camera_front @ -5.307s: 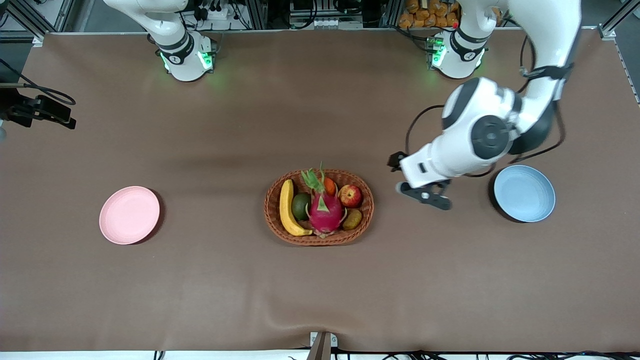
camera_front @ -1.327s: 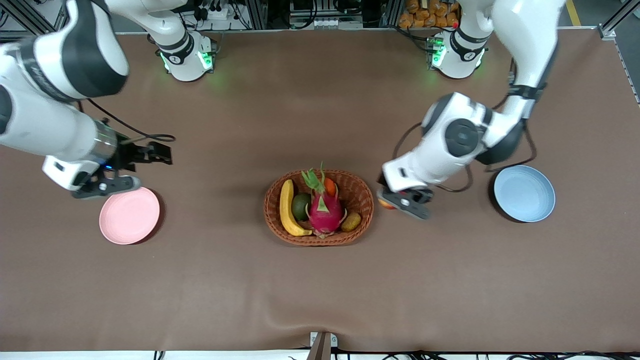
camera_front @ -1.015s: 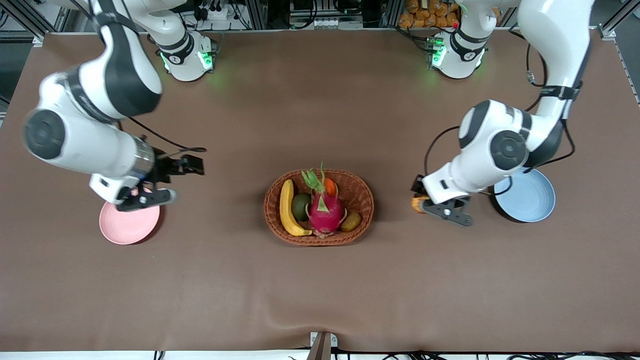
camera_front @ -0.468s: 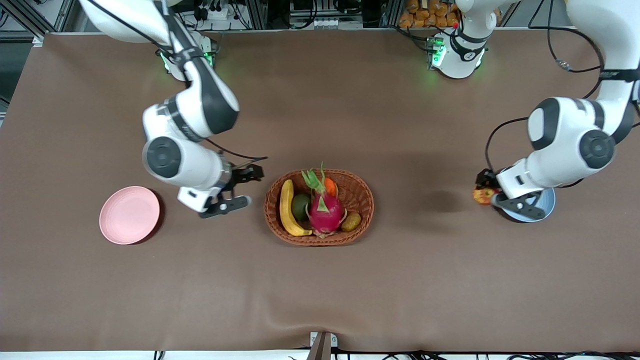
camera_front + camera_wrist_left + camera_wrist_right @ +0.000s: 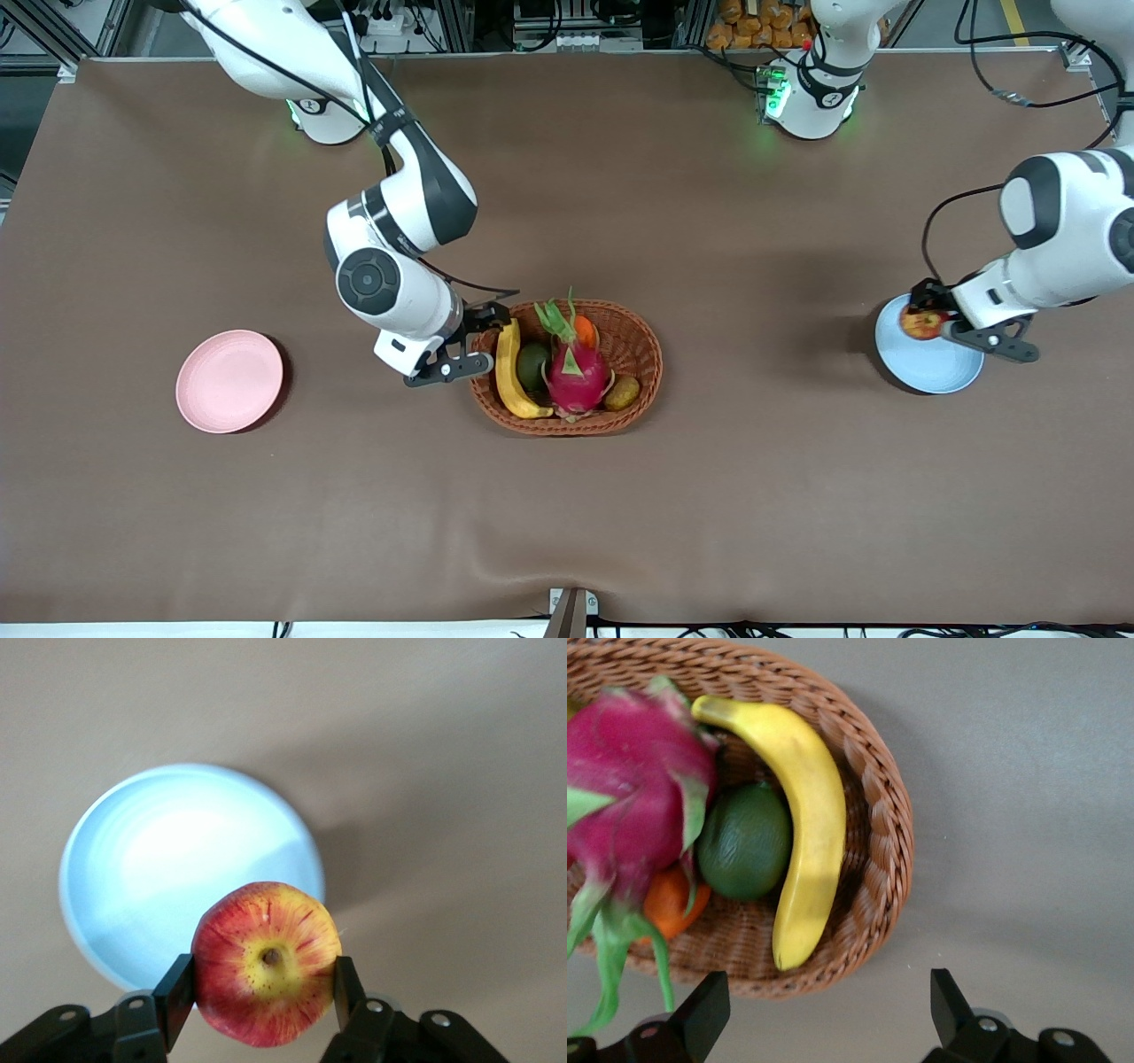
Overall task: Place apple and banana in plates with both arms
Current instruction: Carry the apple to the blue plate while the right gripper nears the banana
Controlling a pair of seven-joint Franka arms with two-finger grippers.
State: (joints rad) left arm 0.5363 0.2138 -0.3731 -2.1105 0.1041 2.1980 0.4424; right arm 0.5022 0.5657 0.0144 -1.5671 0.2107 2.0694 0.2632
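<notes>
The banana should go in the pink plate [image 5: 229, 381], so next my right gripper should grab it by its blunt-ended half [image 5: 507, 349] and leave its stem free.
A red and yellow apple [image 5: 921, 324] [image 5: 266, 961] hangs over the edge of the light blue plate [image 5: 932, 374] [image 5: 159, 868], with my left gripper [image 5: 927, 321] [image 5: 262, 989] shut on it. The yellow banana [image 5: 507, 368] [image 5: 806, 824] lies in the wicker basket [image 5: 563, 427] [image 5: 886, 828], along the end toward the right arm. My right gripper [image 5: 474, 339] [image 5: 828, 997] hangs open and empty just outside that end of the basket, close to the banana. The pink plate [image 5: 229, 381] sits empty toward the right arm's end of the table.
The basket also holds a pink dragon fruit [image 5: 576, 372] [image 5: 629, 788], a dark green fruit [image 5: 532, 365] [image 5: 744, 842], a small orange fruit [image 5: 584, 330] and a brown kiwi-like fruit [image 5: 624, 388]. Brown table cloth lies all around.
My left arm carried the apple out of the basket to above the blue plate. My right arm swung from over the pink plate to the basket's end, gripper still open.
</notes>
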